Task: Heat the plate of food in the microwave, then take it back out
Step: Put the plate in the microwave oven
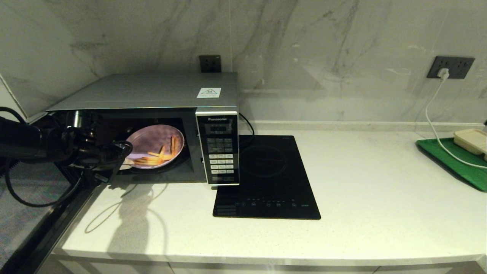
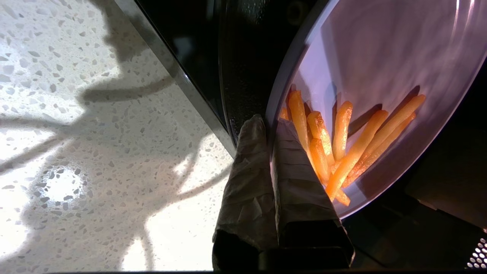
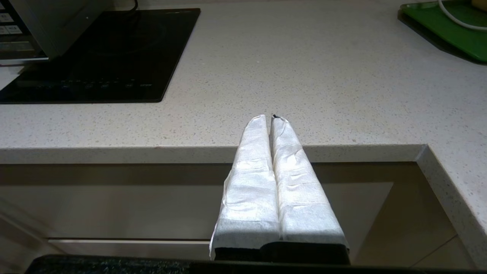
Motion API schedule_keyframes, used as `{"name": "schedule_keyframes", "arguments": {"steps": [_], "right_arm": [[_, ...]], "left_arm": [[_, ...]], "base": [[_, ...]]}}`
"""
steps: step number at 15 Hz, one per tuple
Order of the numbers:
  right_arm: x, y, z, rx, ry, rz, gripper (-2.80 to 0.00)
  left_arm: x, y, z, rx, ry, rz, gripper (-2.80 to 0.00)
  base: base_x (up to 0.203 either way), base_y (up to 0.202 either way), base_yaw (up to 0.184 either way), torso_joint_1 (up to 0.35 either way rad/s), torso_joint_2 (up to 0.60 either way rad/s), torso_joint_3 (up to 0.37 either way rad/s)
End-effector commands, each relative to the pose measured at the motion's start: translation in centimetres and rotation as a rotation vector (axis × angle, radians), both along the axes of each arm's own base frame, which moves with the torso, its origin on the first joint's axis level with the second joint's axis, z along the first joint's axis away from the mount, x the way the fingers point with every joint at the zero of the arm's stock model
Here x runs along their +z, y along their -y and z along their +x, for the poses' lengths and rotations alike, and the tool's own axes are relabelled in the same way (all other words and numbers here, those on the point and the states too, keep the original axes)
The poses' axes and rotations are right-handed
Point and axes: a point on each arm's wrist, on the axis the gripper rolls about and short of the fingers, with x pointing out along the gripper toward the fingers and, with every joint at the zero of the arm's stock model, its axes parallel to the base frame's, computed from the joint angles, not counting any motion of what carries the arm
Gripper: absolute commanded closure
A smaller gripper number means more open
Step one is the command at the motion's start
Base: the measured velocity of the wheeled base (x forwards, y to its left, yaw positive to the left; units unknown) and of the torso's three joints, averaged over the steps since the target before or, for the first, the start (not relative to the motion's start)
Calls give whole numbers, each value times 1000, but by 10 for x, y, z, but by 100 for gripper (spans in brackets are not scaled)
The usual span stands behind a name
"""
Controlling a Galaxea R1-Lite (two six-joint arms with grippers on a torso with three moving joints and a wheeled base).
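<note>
My left gripper is holding the lilac plate with its bottom over the turntable inside the microwave's cavity (image 1: 171,164). The plate would stay in the microwave (image 1: 152,91), so my left gripper needs to release it.
The silver microwave (image 1: 152,91) stands at the back left with its dark door (image 1: 26,228) swung open to the left. The lilac plate (image 1: 150,142) with orange fries (image 1: 158,156) sits tilted in the lit cavity, near the front opening. My left gripper (image 1: 127,161) reaches in from the left and is shut on the plate's near rim. In the left wrist view the taped fingers (image 2: 247,160) pinch the rim of the plate (image 2: 380,57), one finger under it and one on top beside the fries (image 2: 342,144). My right gripper (image 3: 271,118) is shut on nothing, parked just in front of and above the counter's front edge.
A black induction hob (image 1: 266,179) lies right of the microwave. At the far right a green tray (image 1: 456,167) holds a beige lidded box (image 1: 471,140), with a white cable (image 1: 433,125) running from a wall socket. The counter's front edge (image 3: 152,152) lies just ahead of the right gripper.
</note>
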Motion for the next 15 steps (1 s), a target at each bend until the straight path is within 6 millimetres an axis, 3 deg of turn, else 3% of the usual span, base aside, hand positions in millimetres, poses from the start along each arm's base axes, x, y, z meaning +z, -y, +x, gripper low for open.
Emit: {"name": "schedule_keyframes", "arguments": {"steps": [1, 2, 3, 9, 12, 15], "right_arm": [[0, 0, 0, 0, 0, 0, 0], [0, 0, 0, 0, 0, 1, 0], [0, 0, 0, 0, 0, 0, 0], [0, 0, 0, 0, 0, 1, 0], [0, 0, 0, 0, 0, 1, 0], [0, 0, 0, 0, 0, 1, 0]], "left_arm": [[-1, 0, 0, 1, -3, -6, 0], [-1, 0, 0, 1, -4, -4, 0], [0, 0, 0, -2, -2, -2, -280], [7, 1, -3, -4, 20, 2, -280], [32, 11, -14, -22, 74, 7, -280], [69, 26, -37, -57, 157, 16, -280]], "base": [[0, 0, 0, 0, 0, 0], [0, 0, 0, 0, 0, 0], [0, 0, 0, 0, 0, 0], [0, 0, 0, 0, 0, 0], [0, 0, 0, 0, 0, 0], [0, 0, 0, 0, 0, 0]]}}
